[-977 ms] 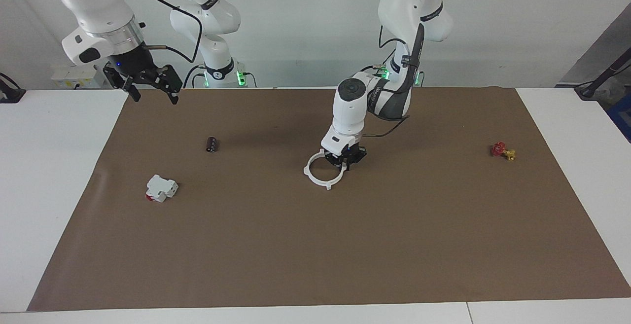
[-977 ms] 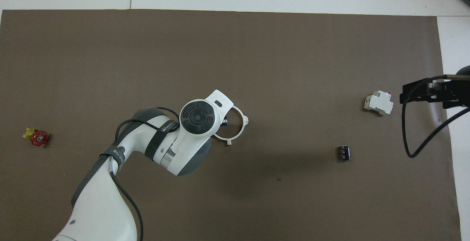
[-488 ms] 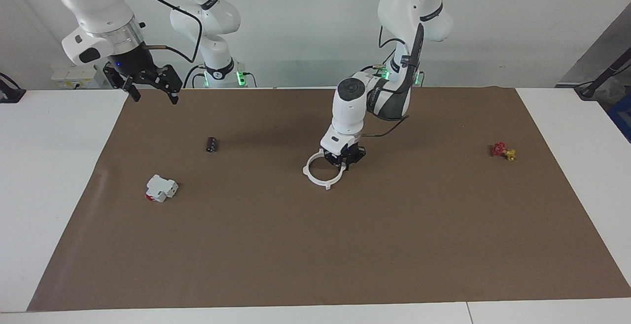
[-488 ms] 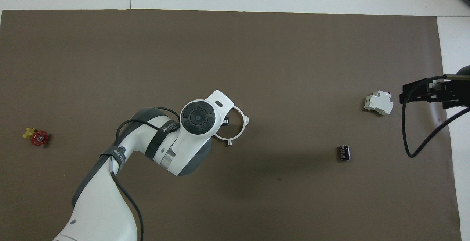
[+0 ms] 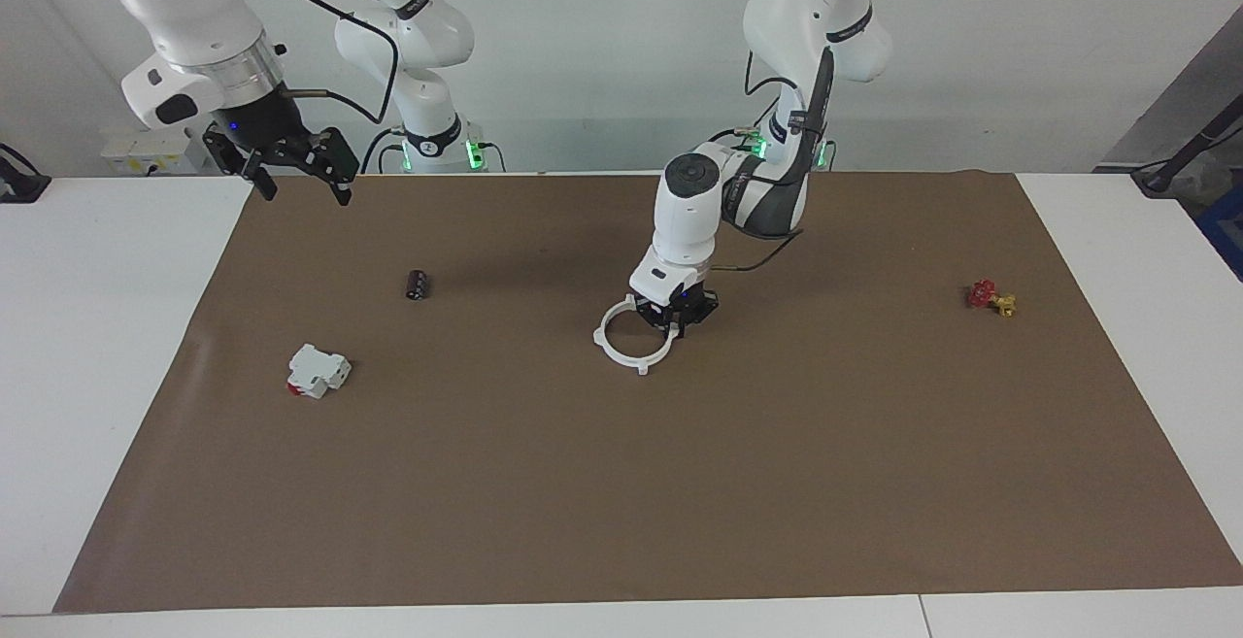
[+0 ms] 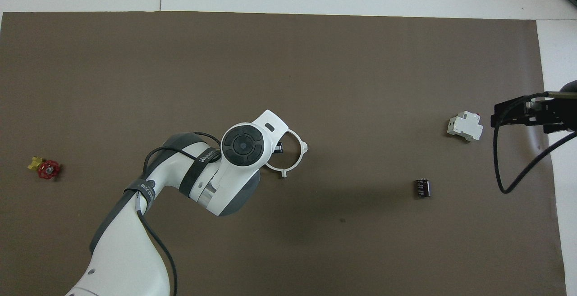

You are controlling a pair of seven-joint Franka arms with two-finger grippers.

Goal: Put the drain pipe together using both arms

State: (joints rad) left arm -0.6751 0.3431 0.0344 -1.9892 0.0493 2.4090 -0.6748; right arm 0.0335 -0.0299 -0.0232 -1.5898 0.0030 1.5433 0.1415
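My left gripper is ready to release the white ring and needs to let it go, because the ring's lower tab and rim lie flat on the brown mat.
The held thing (image 5: 621,360) is one whole flat white ring with outward tabs, at the middle of the brown mat. My left gripper (image 5: 680,316) points down over the ring's edge toward the left arm's end and is shut on it. I cannot tell whether the ring rests on the mat or hangs just above it. In the overhead view the left wrist covers part of the ring (image 6: 300,151). My right gripper (image 5: 303,189) is open and empty, raised over the mat's side edge at the right arm's end, and it also shows in the overhead view (image 6: 532,113).
A white boxy block with a red mark (image 5: 318,371) (image 6: 464,126) and a small black cylinder (image 5: 418,285) (image 6: 422,188) lie toward the right arm's end. A red and yellow valve (image 5: 990,297) (image 6: 45,168) lies toward the left arm's end. The brown mat (image 5: 621,483) covers the table.
My left gripper has shifted slightly toward the right arm's end and the ring has moved with it. The right arm has not moved.
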